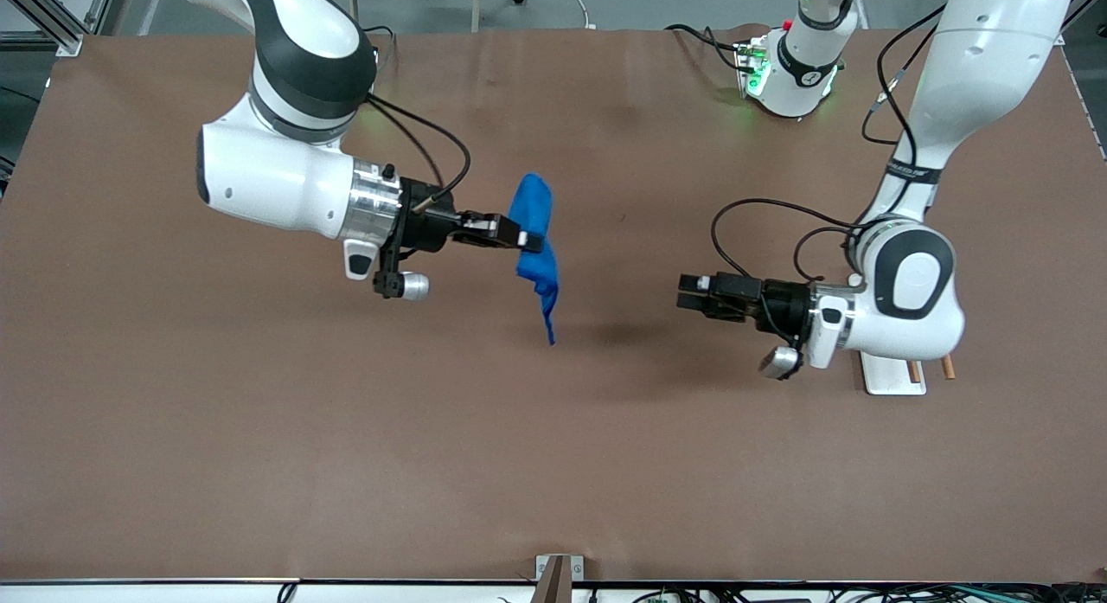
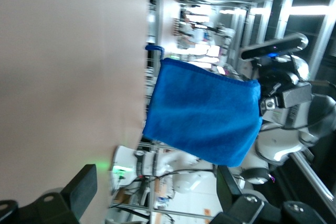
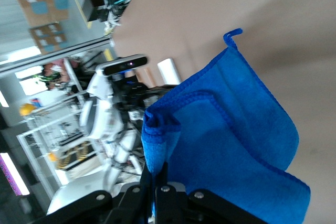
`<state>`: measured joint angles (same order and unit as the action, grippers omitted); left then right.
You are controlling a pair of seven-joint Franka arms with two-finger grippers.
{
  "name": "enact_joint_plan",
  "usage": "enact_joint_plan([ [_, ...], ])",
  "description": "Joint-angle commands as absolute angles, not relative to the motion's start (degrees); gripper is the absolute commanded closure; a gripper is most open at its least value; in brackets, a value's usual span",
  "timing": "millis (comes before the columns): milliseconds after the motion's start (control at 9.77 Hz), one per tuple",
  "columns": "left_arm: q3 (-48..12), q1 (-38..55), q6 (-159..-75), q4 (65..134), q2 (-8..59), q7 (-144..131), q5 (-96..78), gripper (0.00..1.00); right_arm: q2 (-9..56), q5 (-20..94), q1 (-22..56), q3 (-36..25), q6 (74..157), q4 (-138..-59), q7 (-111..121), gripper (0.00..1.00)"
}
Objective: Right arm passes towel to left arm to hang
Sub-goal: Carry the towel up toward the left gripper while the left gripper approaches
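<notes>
The towel's plain corner (image 2: 147,132) is the part my left gripper should grab next. The rest of the blue towel then stays free to go over the rack's wooden rods.
The bright blue towel (image 1: 536,240) hangs in the air over the middle of the table, pinched by my right gripper (image 1: 529,238), which is shut on its upper part. In the right wrist view the towel (image 3: 231,145) spreads out from the shut fingers, its corner loop (image 3: 232,35) at the outer corner. My left gripper (image 1: 683,293) is open and empty, held level over the table and pointing at the towel with a gap between them. In the left wrist view the towel (image 2: 205,114) hangs ahead between my open fingers (image 2: 84,187).
The brown table (image 1: 346,430) is bare around the arms except for a white stand. A white stand base with two brown pegs (image 1: 895,374) sits under the left arm's wrist. The left arm's green-lit base (image 1: 783,75) stands at the table's robot edge.
</notes>
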<state>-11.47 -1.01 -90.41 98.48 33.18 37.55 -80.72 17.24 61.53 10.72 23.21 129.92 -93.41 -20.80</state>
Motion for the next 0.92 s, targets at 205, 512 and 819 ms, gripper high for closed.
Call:
enact_joint_plan([
  [205, -13.7, -1.0, -83.8, 99.4, 40.9, 51.9, -89.1, 0.00, 19.2, 71.6, 12.0, 28.5, 140.2, -91.7, -21.5, 1.00],
  [512, -15.6, -0.7, -80.3, 99.1, 43.0, 52.0, -95.8, 0.00, 20.8, 74.0, 12.3, 31.5, 145.6, -91.3, -21.4, 1.00],
  [819, -15.9, 0.3, -80.2, 98.9, 43.9, 54.1, -97.7, 0.00, 23.5, 74.1, 15.5, 31.7, 150.8, -88.7, -21.5, 1.00],
])
